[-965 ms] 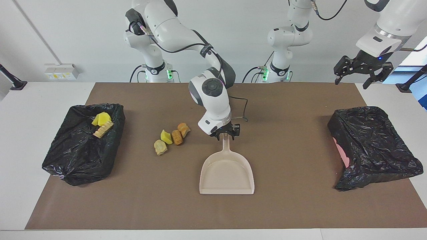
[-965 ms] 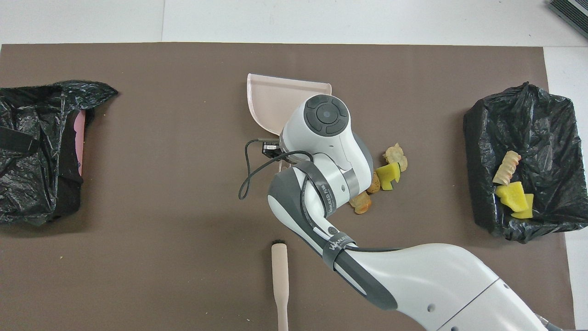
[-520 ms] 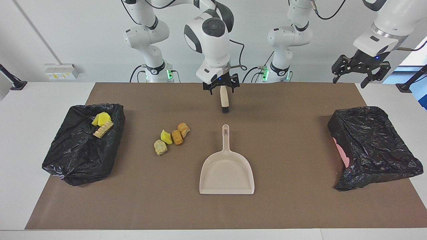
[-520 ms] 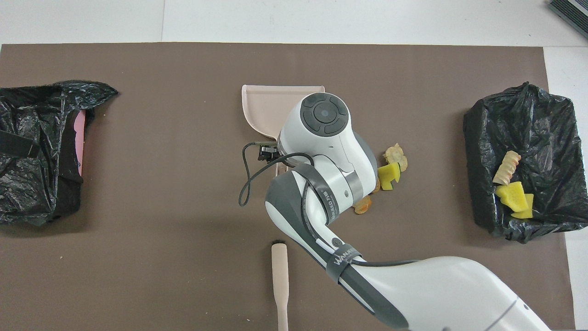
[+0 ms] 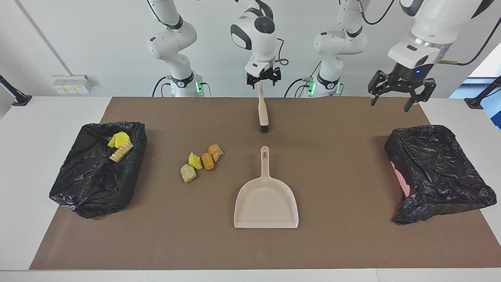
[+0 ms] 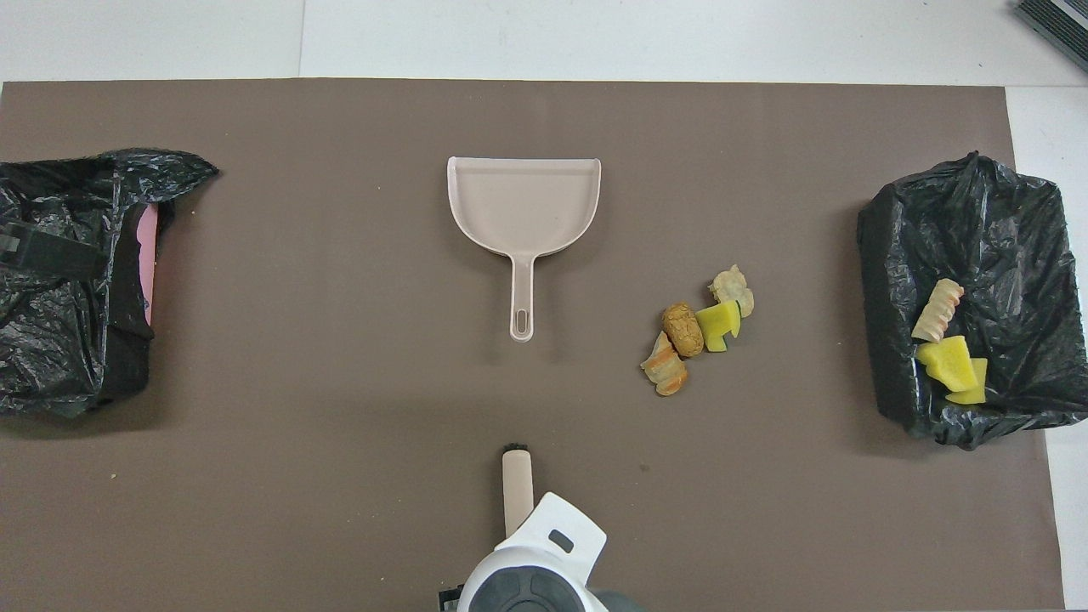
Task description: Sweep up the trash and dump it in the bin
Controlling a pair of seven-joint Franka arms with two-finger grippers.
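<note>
The beige dustpan's pan is too wide for the fingers, so my left gripper will lift it by its narrow handle [image 6: 521, 300] next.
Several small chunks of food trash [image 5: 200, 162] [image 6: 699, 330] lie on the brown mat beside the beige dustpan [image 5: 266, 203] [image 6: 523, 204], toward the right arm's end. Three more chunks [image 5: 119, 145] [image 6: 943, 348] lie in the black-lined bin [image 5: 94, 176] [image 6: 977, 229] at that end. A beige brush [image 5: 263, 113] [image 6: 516, 484] lies nearer to the robots than the dustpan. My right gripper [image 5: 263, 82] is open and empty over the brush's handle end. My left gripper [image 5: 392, 101] is open and raised over the black-lined bin at the left arm's end.
A second black-lined bin [image 5: 438, 172] [image 6: 68, 289], with pink showing at its rim, stands at the left arm's end of the mat. The brown mat [image 5: 336, 243] covers most of the white table.
My right gripper let go of the dustpan handle and drew back up over the brush handle. The dustpan stays on the mat. My left gripper shifted slightly toward the table's middle.
</note>
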